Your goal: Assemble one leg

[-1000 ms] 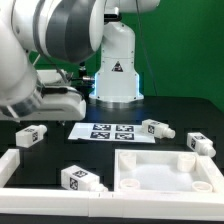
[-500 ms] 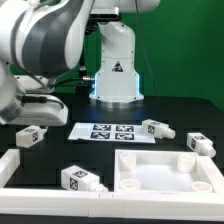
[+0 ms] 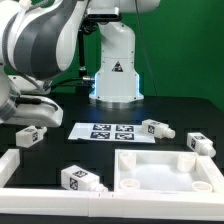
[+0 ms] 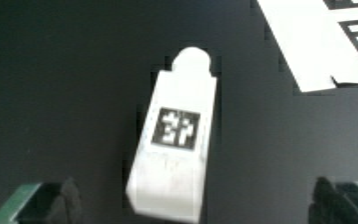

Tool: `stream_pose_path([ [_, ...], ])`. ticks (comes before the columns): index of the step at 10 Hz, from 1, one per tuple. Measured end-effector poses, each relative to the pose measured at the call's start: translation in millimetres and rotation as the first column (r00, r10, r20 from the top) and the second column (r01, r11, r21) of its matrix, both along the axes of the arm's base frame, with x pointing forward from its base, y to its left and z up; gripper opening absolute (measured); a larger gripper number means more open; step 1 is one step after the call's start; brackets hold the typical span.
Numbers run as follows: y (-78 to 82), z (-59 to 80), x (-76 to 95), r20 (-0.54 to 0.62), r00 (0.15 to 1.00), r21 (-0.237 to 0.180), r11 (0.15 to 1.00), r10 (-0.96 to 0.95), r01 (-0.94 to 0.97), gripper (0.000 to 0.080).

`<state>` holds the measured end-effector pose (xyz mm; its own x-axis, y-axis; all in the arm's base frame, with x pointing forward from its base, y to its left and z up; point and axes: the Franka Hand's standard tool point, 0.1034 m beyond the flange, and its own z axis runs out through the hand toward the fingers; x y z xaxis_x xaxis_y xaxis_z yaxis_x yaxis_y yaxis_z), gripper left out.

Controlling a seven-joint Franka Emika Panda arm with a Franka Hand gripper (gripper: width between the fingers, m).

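The leg's near end [image 4: 167,195] is below my fingers and table shows between them, so my gripper needs to lower and move farther along the leg first and then close on its middle, at the tag.
A leg [image 4: 179,130] lies flat on the black table, its round stub pointing away and a square tag on its upper face. My gripper [image 4: 194,205] is open above it. The two dark fingertips [image 4: 43,200] stand wide apart on either side of the leg's near end and do not touch it. In the exterior view this leg [image 3: 30,136] lies at the left, under my hand [image 3: 45,103]; the fingers are not clear there. Three more legs lie at the front [image 3: 82,179], right of the middle [image 3: 155,128] and at the far right [image 3: 200,144].
The marker board [image 3: 112,131] lies mid-table and shows in a corner of the wrist view [image 4: 336,40]. The big white square panel [image 3: 168,160] with raised rim sits at the front right. A white rail [image 3: 18,166] runs along the front left. The robot base [image 3: 116,70] stands behind.
The arm has swung toward the exterior view's left, over the left leg. No part on the table has moved.
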<state>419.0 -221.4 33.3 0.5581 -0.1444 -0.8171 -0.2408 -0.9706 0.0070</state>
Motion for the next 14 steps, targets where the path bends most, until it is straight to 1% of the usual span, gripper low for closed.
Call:
stream_pose_path([
  [1,0.8,-8.5,-11.1,-0.048,0.998,-0.006,1.000,-0.031,0.031,0.0648],
  [2,2.7,-15.0,-19.1,-0.100,0.993,-0.003,0.998,-0.063,0.063,0.0648],
  [4,1.9,-28.5,-24.5,-0.098,0.994,-0.011,0.999,-0.053,0.052,0.0648],
  [6,2.7,-31.7,-27.9,-0.098,0.994,-0.013,0.999,-0.051,0.050,0.0648],
  [7,2.7,-31.7,-27.9,-0.098,0.994,-0.013,0.999,-0.051,0.050,0.0559],
  [8,2.7,-31.7,-27.9,-0.098,0.994,-0.013,0.999,-0.051,0.050,0.0425],
  [9,2.7,-31.7,-27.9,-0.097,0.994,-0.013,0.999,-0.051,0.050,0.0425],
  [10,2.7,-31.7,-27.9,-0.098,0.994,-0.013,0.999,-0.051,0.050,0.0275],
  [11,4.3,-30.4,-26.1,-0.095,0.994,-0.013,0.999,-0.048,0.047,0.0276],
  [12,24.0,-12.5,-15.0,-0.104,0.993,-0.020,0.999,-0.047,0.045,0.0276],
  [13,53.0,18.7,2.3,-0.076,0.997,-0.002,1.000,-0.014,0.013,0.0276],
  [14,66.9,40.0,14.3,-0.055,0.998,0.003,1.000,0.006,-0.006,0.0276],
])
